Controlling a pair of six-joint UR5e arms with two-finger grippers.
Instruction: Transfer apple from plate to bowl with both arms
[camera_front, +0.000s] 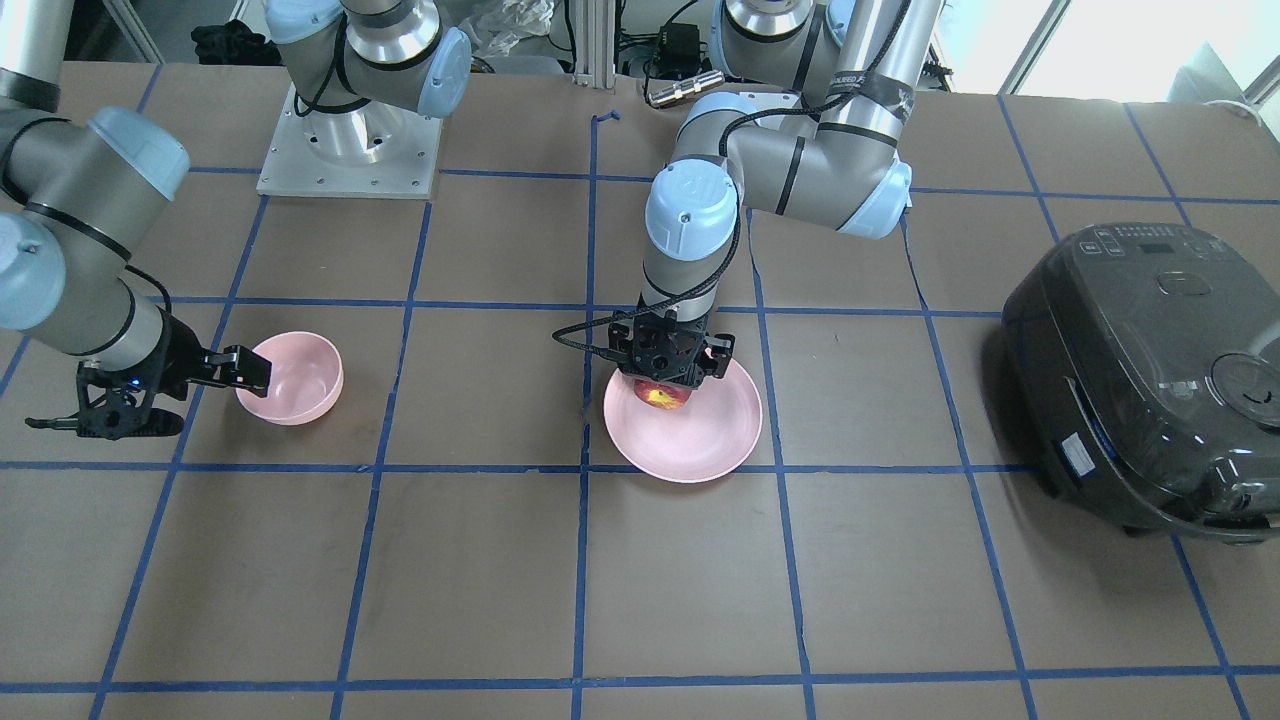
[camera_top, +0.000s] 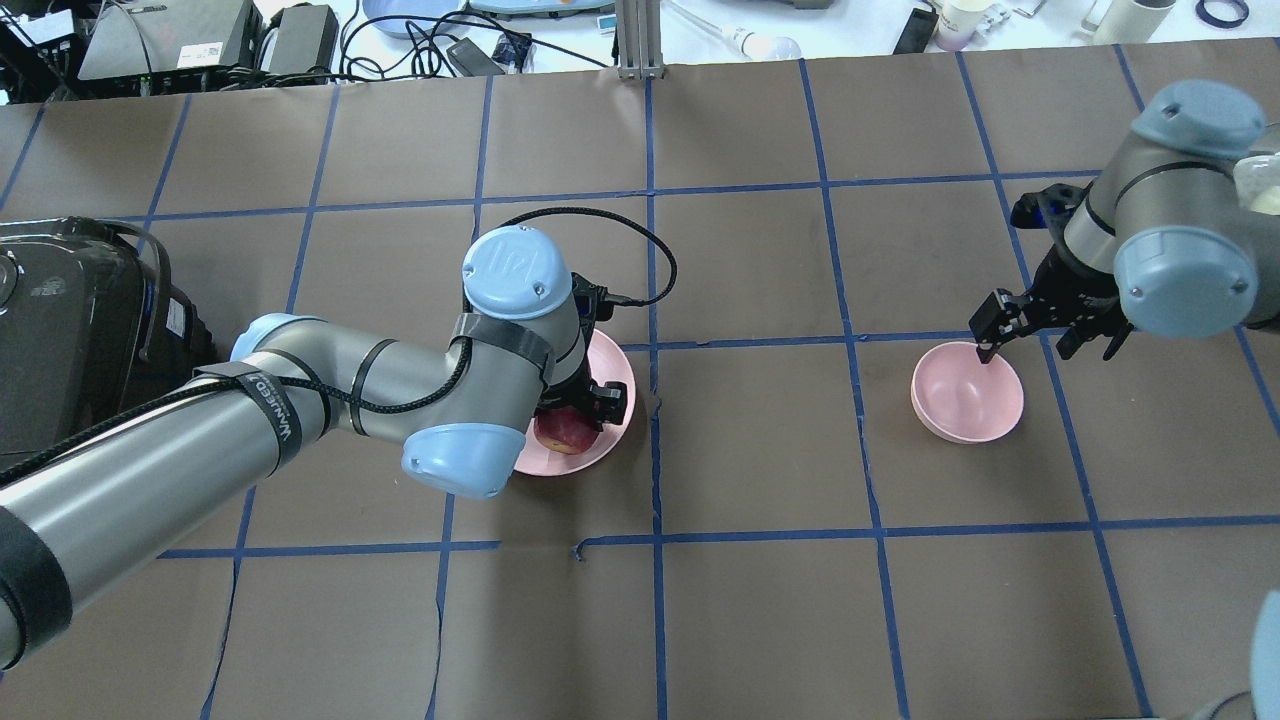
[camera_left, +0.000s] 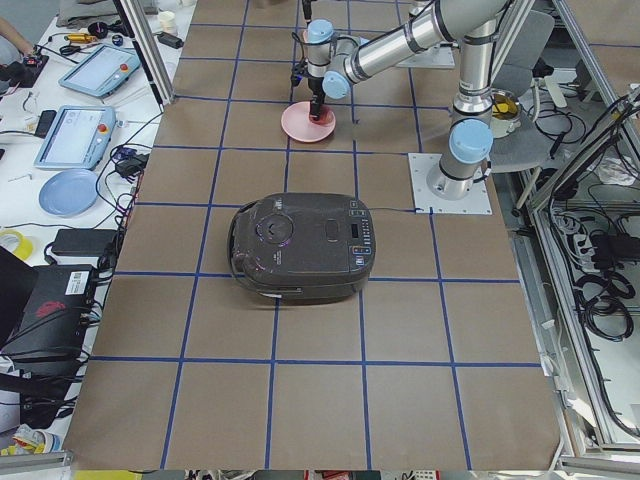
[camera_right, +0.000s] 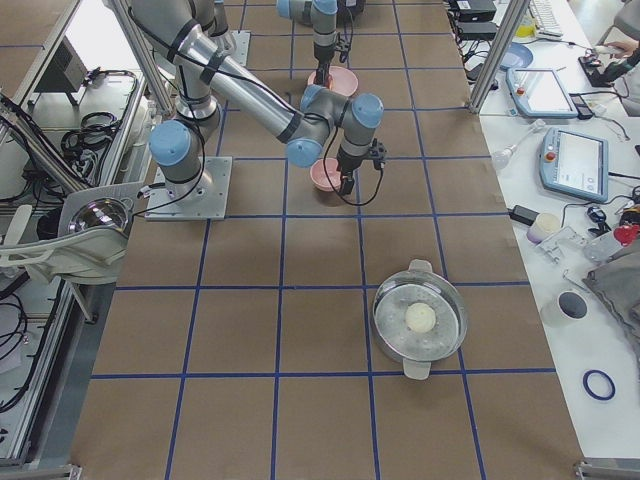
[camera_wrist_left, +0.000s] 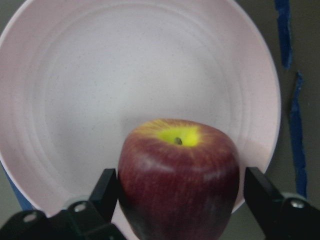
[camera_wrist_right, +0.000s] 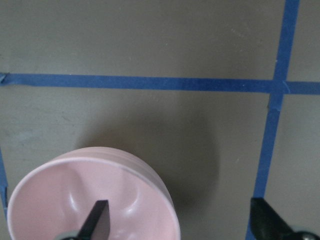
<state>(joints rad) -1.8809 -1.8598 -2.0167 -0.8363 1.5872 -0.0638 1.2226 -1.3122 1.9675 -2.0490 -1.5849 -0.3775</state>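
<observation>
I need to take hold of the dark red apple (camera_front: 662, 397) around its plump sides with my left gripper next, so it can go into the bowl (camera_front: 298, 390).
The dark red apple (camera_wrist_left: 177, 175) with a yellow patch sits on the wide pink plate (camera_wrist_left: 125, 75); both also show in the front view, apple (camera_front: 662, 397) on plate (camera_front: 700, 440). My left gripper (camera_wrist_left: 182, 195) is straight down over the plate, open, with one finger on each side of the apple; a thin gap shows at the right finger (camera_wrist_left: 262, 192). My right gripper (camera_wrist_right: 182, 220) is open wide astride the rim of the small pink bowl (camera_wrist_right: 60, 200): one finger (camera_wrist_right: 97, 220) is inside the bowl, the other is outside over the table. The bowl (camera_top: 965, 400) holds nothing.
A black rice cooker (camera_front: 1150, 370) stands at the table's end on my left side. A steel pot (camera_right: 420, 318) with a white knob on its clear lid stands at the end on my right side. Blue tape lines grid the brown table (camera_top: 760, 450).
</observation>
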